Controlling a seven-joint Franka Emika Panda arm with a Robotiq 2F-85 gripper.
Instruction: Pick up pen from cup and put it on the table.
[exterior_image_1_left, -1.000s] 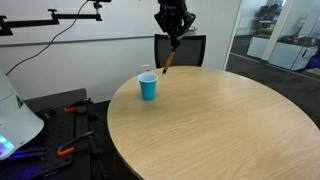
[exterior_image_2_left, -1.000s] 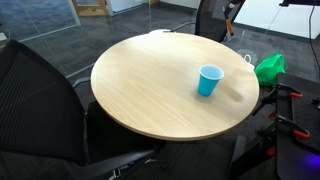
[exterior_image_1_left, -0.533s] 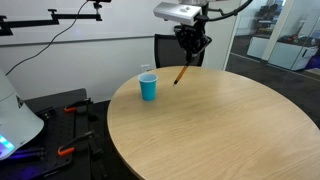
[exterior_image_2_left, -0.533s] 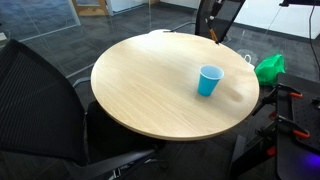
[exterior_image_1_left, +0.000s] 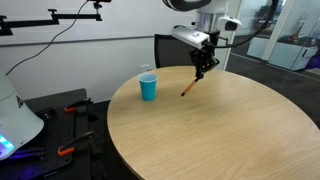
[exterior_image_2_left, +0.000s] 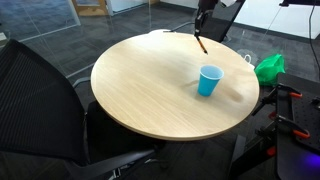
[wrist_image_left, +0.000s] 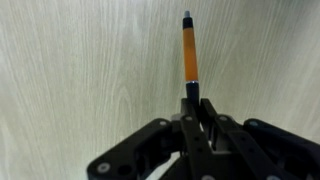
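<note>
The tilted pen's tip hangs above the table; if I opened now, the pen would drop, so my gripper needs to keep holding the pen while it moves about 9 cm down and about 3 cm outward, and only then should it let go.
My gripper is shut on the upper end of the pen, an orange-barrelled stick with dark ends, which hangs tilted with its tip just above or at the round wood-grain table. The wrist view shows the pen sticking out from between the closed fingers over the table top. The blue cup stands empty to the left of the pen, a short way off. In the opposite exterior view the gripper holds the pen near the table's far edge, behind the cup.
A black chair stands behind the table. A black chair sits at the near side. A green bag lies beyond the table edge. Equipment and clamps sit on a black stand beside the table.
The gripper has carried the pen sideways and down toward the table top. The cup has not moved.
</note>
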